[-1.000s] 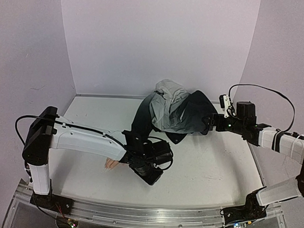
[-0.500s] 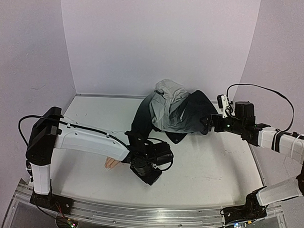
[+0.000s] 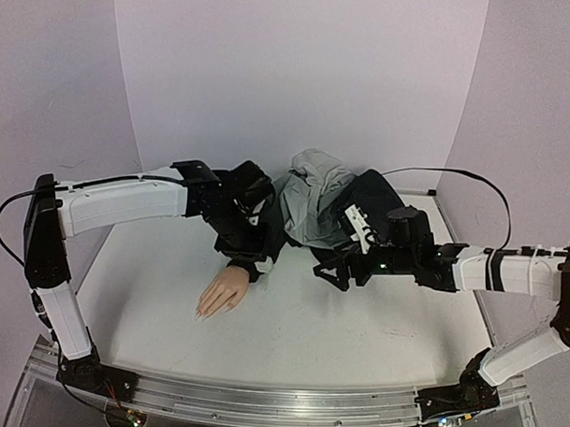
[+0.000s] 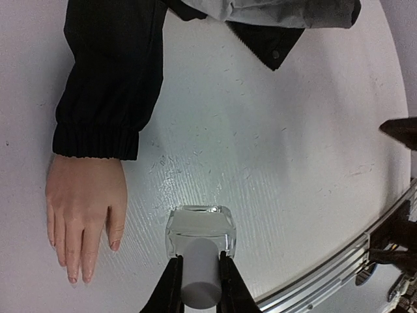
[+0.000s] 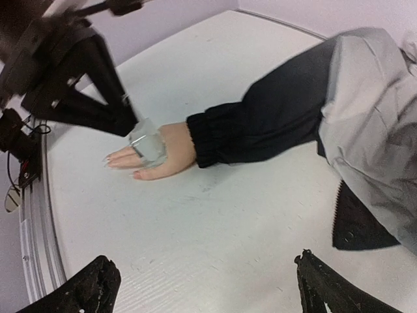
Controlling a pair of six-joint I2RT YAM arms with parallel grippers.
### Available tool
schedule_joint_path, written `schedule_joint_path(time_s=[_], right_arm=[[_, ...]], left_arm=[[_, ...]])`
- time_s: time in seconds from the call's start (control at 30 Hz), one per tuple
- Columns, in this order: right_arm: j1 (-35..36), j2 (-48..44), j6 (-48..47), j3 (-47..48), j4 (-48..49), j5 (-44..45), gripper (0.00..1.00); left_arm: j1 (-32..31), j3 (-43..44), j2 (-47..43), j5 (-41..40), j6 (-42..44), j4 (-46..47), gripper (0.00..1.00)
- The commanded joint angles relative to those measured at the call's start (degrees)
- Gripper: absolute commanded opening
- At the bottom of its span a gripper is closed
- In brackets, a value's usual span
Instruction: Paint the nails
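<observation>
The white cap of the nail polish bottle should stay free to unscrew, so my right gripper will grab the bottle by its clear body next.
The flesh-coloured mannequin hand lies flat on the white table, fingers toward the front left, with a dark sleeve at its wrist. The nails are tiny and pale at the fingertips. My left gripper is shut on the white cap of a small clear nail polish bottle, held in the air just right of the hand. In the right wrist view the bottle hangs in front of the hand. My right gripper stands wide open and holds nothing, low over the table right of the hand.
A grey and black jacket is bunched at the back centre, its sleeve running to the hand. A metal rail lines the table's front edge. White walls close the back and sides.
The left arm has lifted from low beside the hand up and back toward the sleeve, with the bottle in its jaws. The right arm has swung left from the back right toward the table's middle.
</observation>
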Motion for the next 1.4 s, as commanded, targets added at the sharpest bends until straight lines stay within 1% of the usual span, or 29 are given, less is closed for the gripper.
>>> schedule_joint_path(time_s=[0.0,0.17,0.23,0.37,0.57,0.7,0.83,0.97,1.0,1.1,1.23,1.27,1.3,1.37], right_arm=[[3.0,4.4,-3.1,2.1,9.4,-5.5,0.95],[4.4,12.0,0.6,4.4,19.3,-10.6,0.91],[5.1,15.2,1.2,6.1,21.5,-12.3,0.88],[6.8,19.9,0.6,9.9,21.7,-14.1,0.78],[9.7,22.3,0.8,12.3,24.9,-15.1,0.70],[10.3,23.7,2.4,13.0,27.3,-14.4,0.57],[10.5,25.2,2.8,14.2,27.5,-14.4,0.52],[10.6,26.1,3.0,15.0,27.5,-14.2,0.51],[10.6,26.2,3.0,15.1,27.5,-14.1,0.49],[10.8,26.6,3.2,15.7,27.7,-13.9,0.42],[10.9,27.3,3.2,16.2,27.8,-14.2,0.28],[11.1,27.3,3.2,16.2,27.9,-14.0,0.27],[11.1,27.4,3.3,16.2,28.0,-13.9,0.24],[11.2,27.4,3.5,16.2,28.2,-13.8,0.12]], left_arm=[[1.7,3.9,-3.7,6.2,-5.4,-2.4,0.00],[2.7,4.8,-3.8,9.5,-6.5,-2.4,0.00],[2.9,4.5,-3.9,10.3,-7.0,-2.4,0.00],[2.9,3.9,-4.2,10.8,-8.2,-2.3,0.00],[2.8,4.0,-4.4,10.2,-8.6,-1.8,0.00],[2.9,4.3,-4.5,10.8,-8.6,-1.6,0.00],[2.9,3.6,-4.9,11.1,-8.5,-1.4,0.00],[2.9,3.3,-5.6,11.3,-8.6,-1.0,0.00],[2.9,3.2,-5.8,11.2,-8.6,-0.9,0.00],[2.9,2.9,-6.1,11.3,-8.6,-0.7,0.00],[2.9,2.7,-6.5,11.4,-8.5,-0.6,0.00],[2.9,2.6,-6.6,11.4,-8.6,-0.5,0.00],[2.9,2.5,-6.8,11.4,-8.6,-0.5,0.00],[2.9,2.4,-6.9,11.5,-8.6,-0.3,0.00]])
